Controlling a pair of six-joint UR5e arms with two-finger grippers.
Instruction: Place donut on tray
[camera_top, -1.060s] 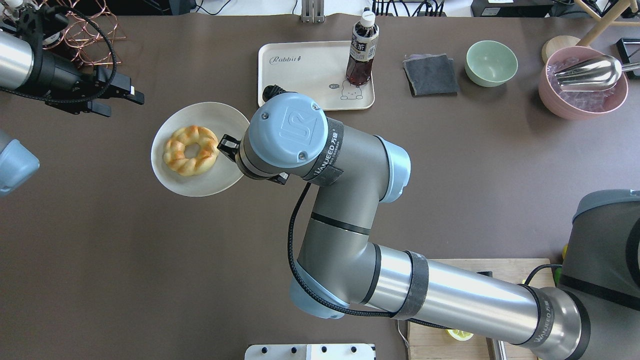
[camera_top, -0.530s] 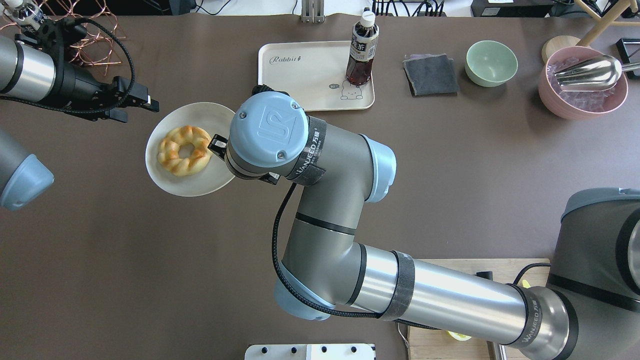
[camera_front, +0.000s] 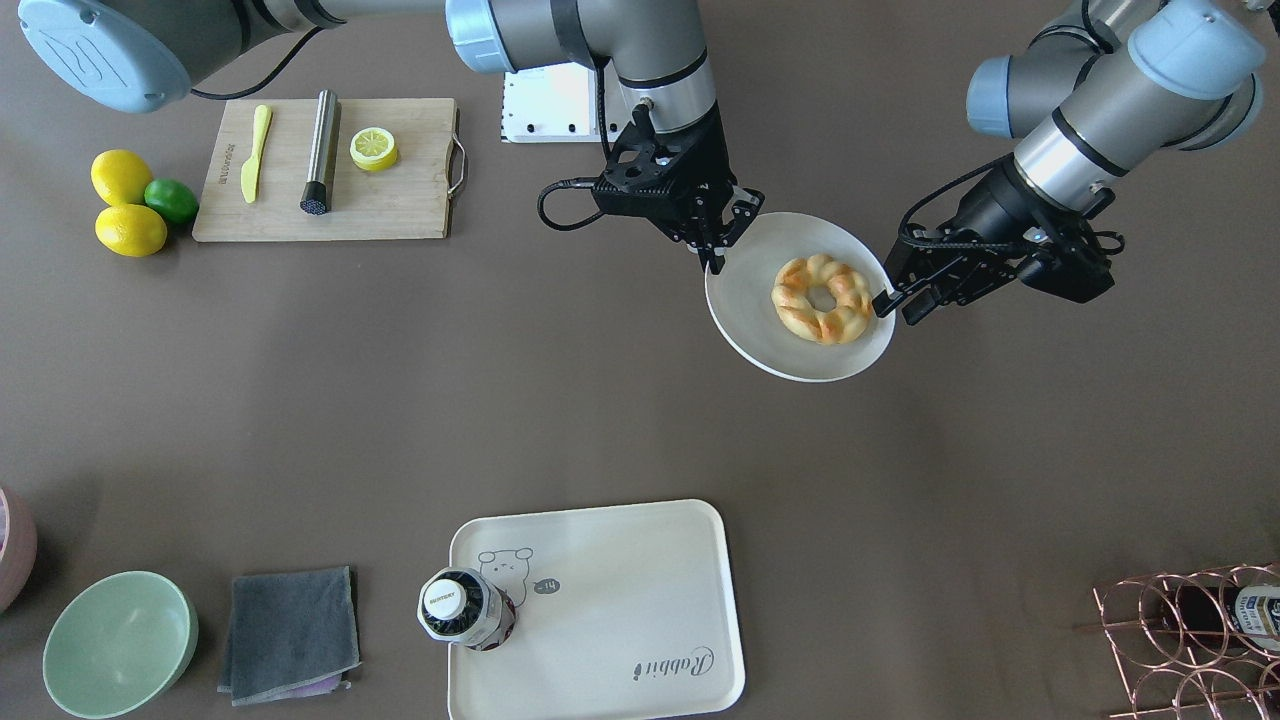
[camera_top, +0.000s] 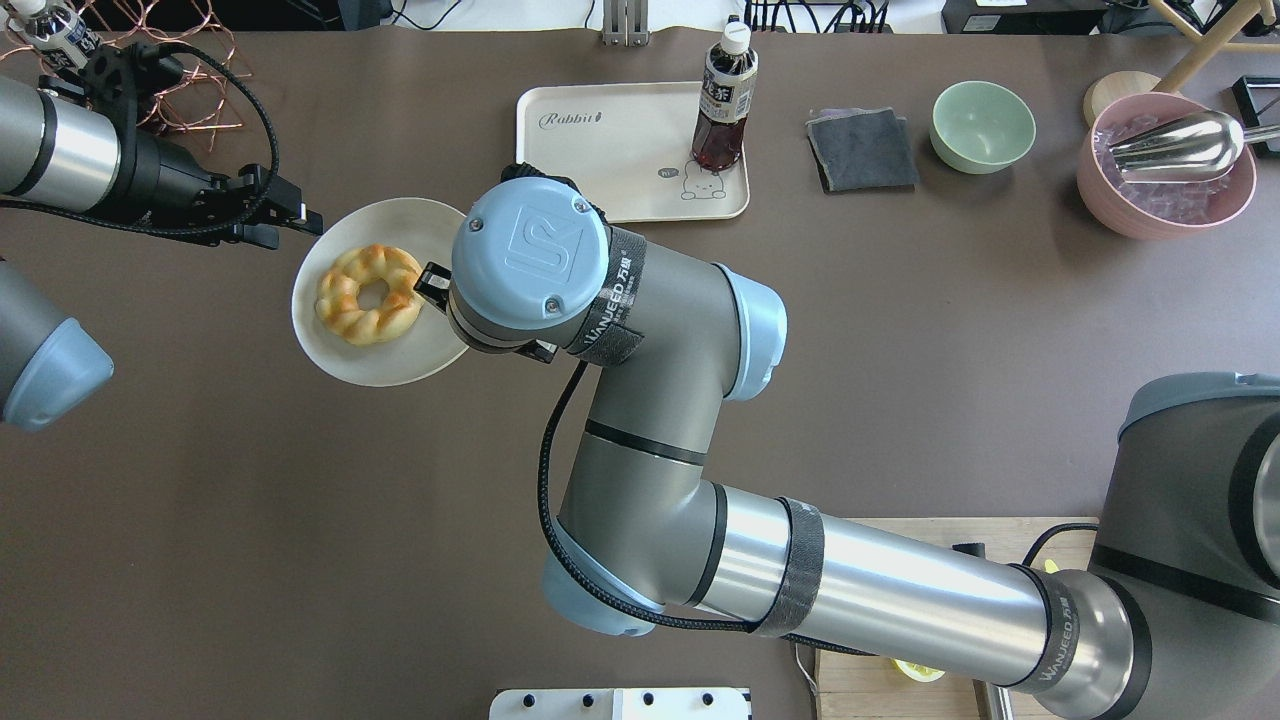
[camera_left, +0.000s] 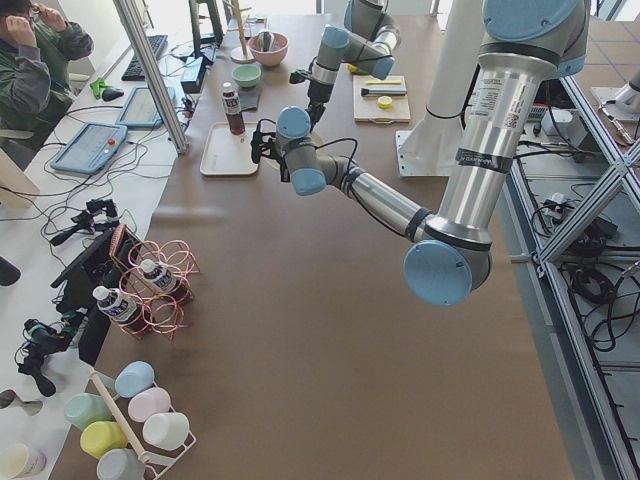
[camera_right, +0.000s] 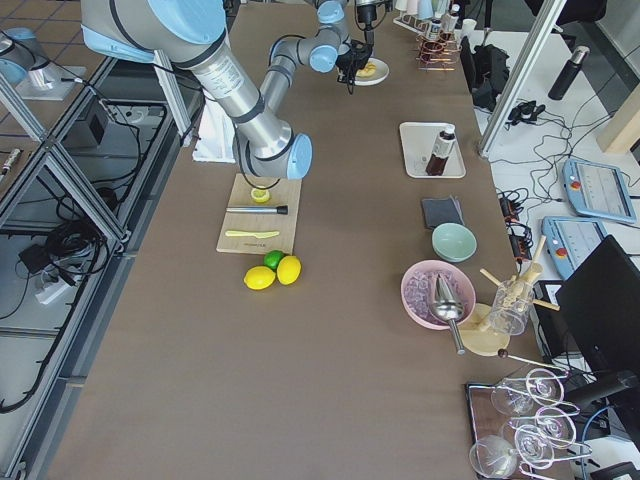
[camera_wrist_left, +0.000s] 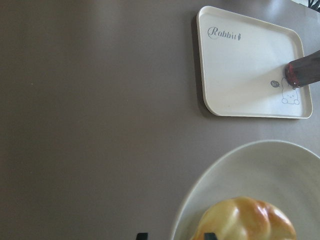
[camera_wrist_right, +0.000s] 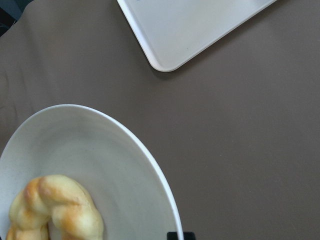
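Note:
Next, my left gripper grabs the plate by its bare rim (camera_front: 713, 277) to keep it level, since the donut (camera_front: 822, 297) lies loose in the wide round plate.
The donut (camera_top: 368, 295), a golden twisted ring, lies on a round white plate (camera_top: 340, 365). My right gripper (camera_top: 432, 285) is shut on the plate's rim and holds the plate above the table; the front-facing view shows the right gripper (camera_front: 715, 255) at the plate's (camera_front: 760, 330) edge. My left gripper (camera_top: 300, 228) is open, at the plate's opposite rim, close to the donut (camera_front: 822, 297). In the left wrist view the donut (camera_wrist_left: 245, 220) sits just beyond the two spread fingertips. The cream tray (camera_top: 620, 150) with "Rabbit" script lies further back.
A tea bottle (camera_top: 725, 100) stands on the tray's right part. A grey cloth (camera_top: 862, 150), a green bowl (camera_top: 983, 126) and a pink bowl (camera_top: 1165, 190) lie to the right. A copper wire rack (camera_front: 1190, 640) and a cutting board (camera_front: 330, 170) with a lemon half are nearby.
The right gripper has carried the plate and donut a little to the left. The left gripper has moved right, up to the plate's rim.

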